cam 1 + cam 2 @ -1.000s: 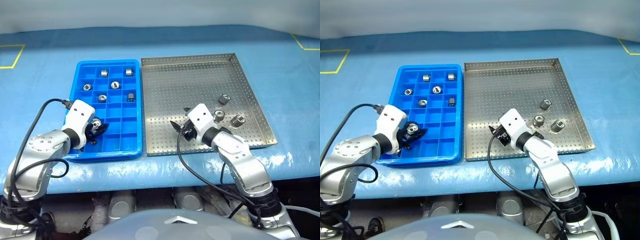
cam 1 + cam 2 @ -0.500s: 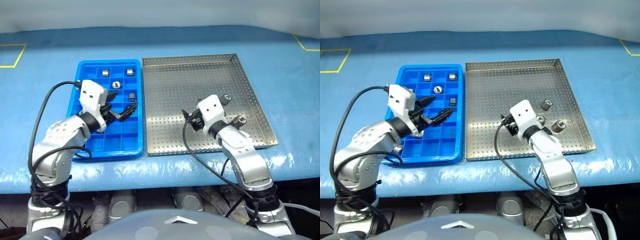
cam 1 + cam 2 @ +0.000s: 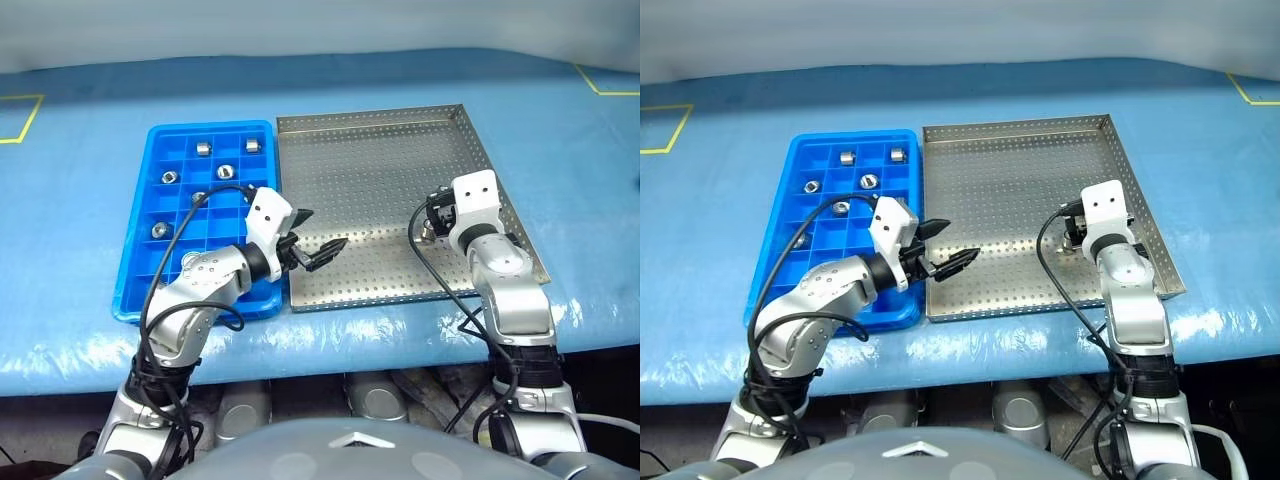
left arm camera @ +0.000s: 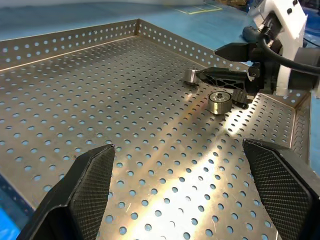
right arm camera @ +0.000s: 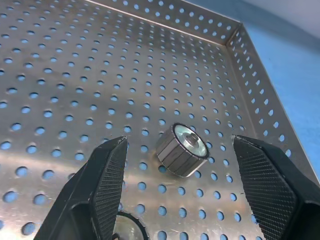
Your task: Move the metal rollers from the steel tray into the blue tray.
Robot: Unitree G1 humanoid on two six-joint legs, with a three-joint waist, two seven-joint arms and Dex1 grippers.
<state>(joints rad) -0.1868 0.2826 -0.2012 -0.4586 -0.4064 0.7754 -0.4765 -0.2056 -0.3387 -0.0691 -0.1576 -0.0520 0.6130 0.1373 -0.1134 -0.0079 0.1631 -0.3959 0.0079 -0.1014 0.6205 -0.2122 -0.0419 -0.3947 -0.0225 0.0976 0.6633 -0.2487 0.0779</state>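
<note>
My right gripper needs to lower its fingers before it closes on the metal roller. My fingers are above the roller and would miss it if I closed now.
The steel tray lies to the right of the blue tray. Several metal rollers sit in separate compartments of the blue tray. My left gripper is open and empty, hovering low over the steel tray's front left. In the left wrist view, two rollers stand on the perforated floor beside my right gripper. My right gripper is open at the tray's right side, its fingers either side of one roller without touching it. Another roller lies closer in.
Both trays rest on a table with a blue cover, its front edge near me. Yellow tape marks lie on the far corners. Black cables loop off both wrists.
My left gripper opened, left its roller in the blue tray and swung right over the steel tray. My right gripper moved right to the rollers by the tray's right rim.
</note>
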